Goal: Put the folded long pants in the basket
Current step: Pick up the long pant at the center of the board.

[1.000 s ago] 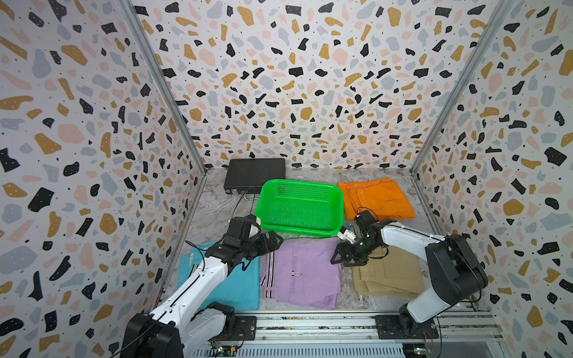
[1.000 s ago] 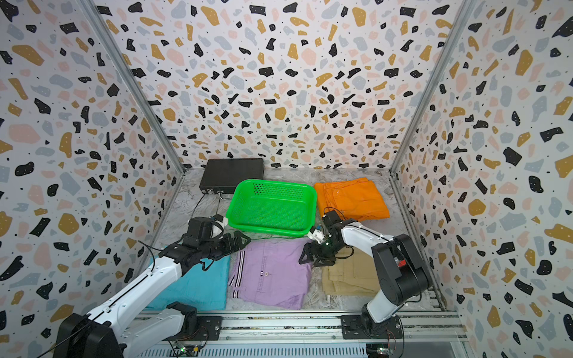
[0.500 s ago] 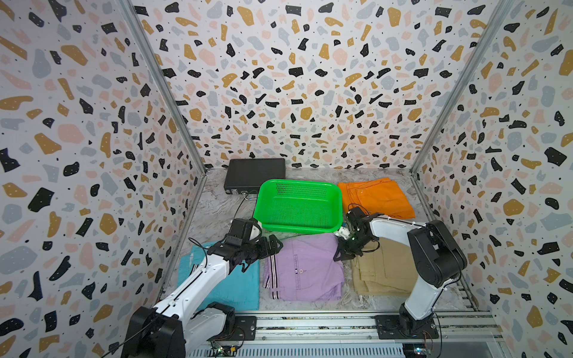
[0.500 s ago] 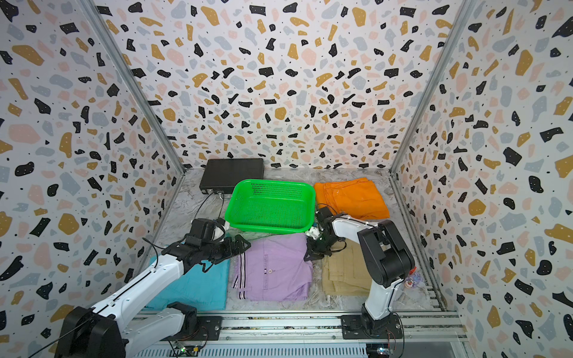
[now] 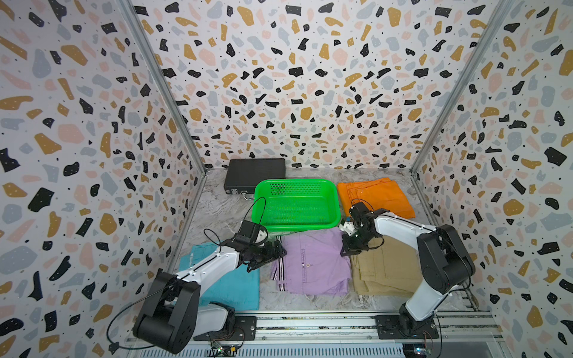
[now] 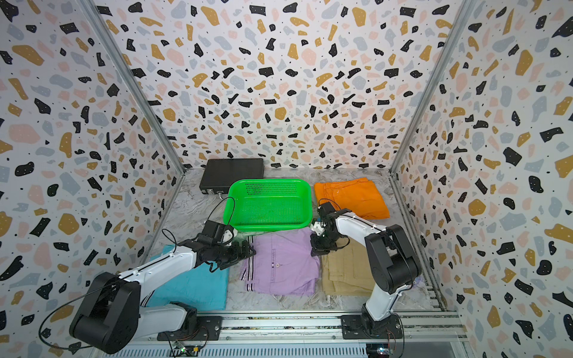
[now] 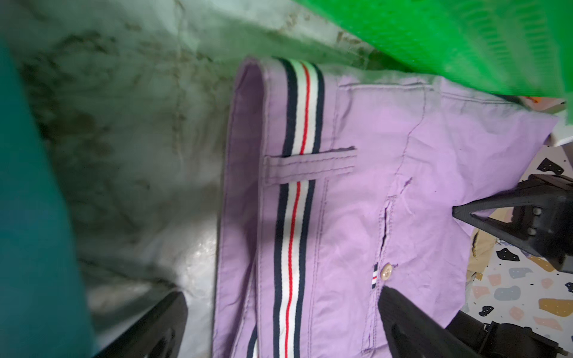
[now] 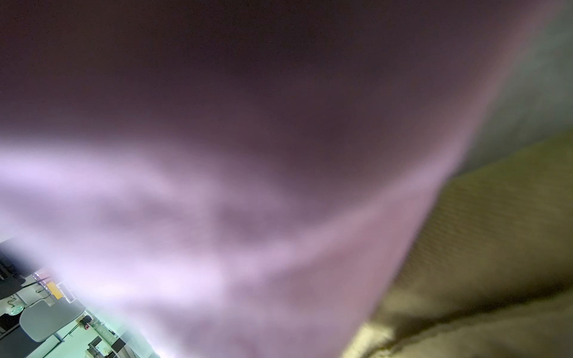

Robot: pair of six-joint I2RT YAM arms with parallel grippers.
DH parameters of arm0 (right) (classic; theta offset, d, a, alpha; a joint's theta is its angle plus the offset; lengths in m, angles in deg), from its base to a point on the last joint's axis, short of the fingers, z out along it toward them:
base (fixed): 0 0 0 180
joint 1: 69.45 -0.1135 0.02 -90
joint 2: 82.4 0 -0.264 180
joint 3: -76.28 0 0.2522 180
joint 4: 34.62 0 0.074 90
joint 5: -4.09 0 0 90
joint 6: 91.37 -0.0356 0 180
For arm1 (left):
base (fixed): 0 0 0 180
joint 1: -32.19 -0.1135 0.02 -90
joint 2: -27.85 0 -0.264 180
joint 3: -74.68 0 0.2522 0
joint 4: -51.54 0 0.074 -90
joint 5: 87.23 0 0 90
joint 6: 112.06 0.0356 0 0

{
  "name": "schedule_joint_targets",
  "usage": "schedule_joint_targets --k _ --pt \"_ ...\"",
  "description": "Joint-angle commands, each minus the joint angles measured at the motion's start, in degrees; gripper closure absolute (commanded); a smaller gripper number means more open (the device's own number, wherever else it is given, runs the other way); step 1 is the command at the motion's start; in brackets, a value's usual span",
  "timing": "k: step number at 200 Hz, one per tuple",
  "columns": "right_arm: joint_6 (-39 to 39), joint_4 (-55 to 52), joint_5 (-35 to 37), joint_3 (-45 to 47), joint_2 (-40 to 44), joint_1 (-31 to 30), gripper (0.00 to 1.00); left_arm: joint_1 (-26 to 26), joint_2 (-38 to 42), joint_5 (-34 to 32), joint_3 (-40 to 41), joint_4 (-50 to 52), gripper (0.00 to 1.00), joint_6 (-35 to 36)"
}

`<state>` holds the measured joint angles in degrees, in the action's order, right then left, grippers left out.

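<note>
The lilac pants should go in the basket still folded, so my left gripper next needs to pick them up by the striped edge, opposite my right gripper.
The lilac long pants with striped trim lie flat just in front of the green basket. My right gripper is shut on their right edge, and blurred lilac cloth fills the right wrist view. My left gripper stands open over their far left corner, its fingers either side of the striped edge. Teal pants lie under the left arm. Khaki pants lie at the right and orange pants beside the basket.
A flat black case lies at the back left, touching the basket's far corner. Patterned walls close in the left, right and back. The arm bases sit on a metal rail along the front edge.
The right gripper's jaws have closed on the lilac pants' right edge. The left arm has shifted to the right and stays open at the striped corner.
</note>
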<state>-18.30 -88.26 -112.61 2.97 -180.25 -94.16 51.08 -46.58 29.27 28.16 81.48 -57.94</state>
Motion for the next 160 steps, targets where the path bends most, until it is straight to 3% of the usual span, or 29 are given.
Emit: schedule_joint_targets --k 1,46,75,122,160 --pt "0.38 -1.96 0.91 0.33 1.03 0.2 1.0 1.88 -2.68 -0.42 1.67 -4.8 0.0 -0.96" --pt "0.36 -2.23 -0.19 -0.72 0.23 0.19 1.0 5.46 -11.98 -1.96 0.64 -9.06 0.01 -3.3" --pt "-0.19 -1.63 -1.0 -1.72 -0.51 0.22 1.0 8.49 -17.23 -0.71 -2.05 -9.89 0.14 -3.06" --pt "-2.36 1.11 -1.94 -1.03 -0.35 0.19 1.0 9.21 -22.5 2.08 -3.18 -10.12 0.54 -2.26" --pt "-2.59 1.15 -2.72 -0.57 1.5 0.2 1.0 9.23 -20.84 2.41 -3.18 -9.62 1.0 -1.83"
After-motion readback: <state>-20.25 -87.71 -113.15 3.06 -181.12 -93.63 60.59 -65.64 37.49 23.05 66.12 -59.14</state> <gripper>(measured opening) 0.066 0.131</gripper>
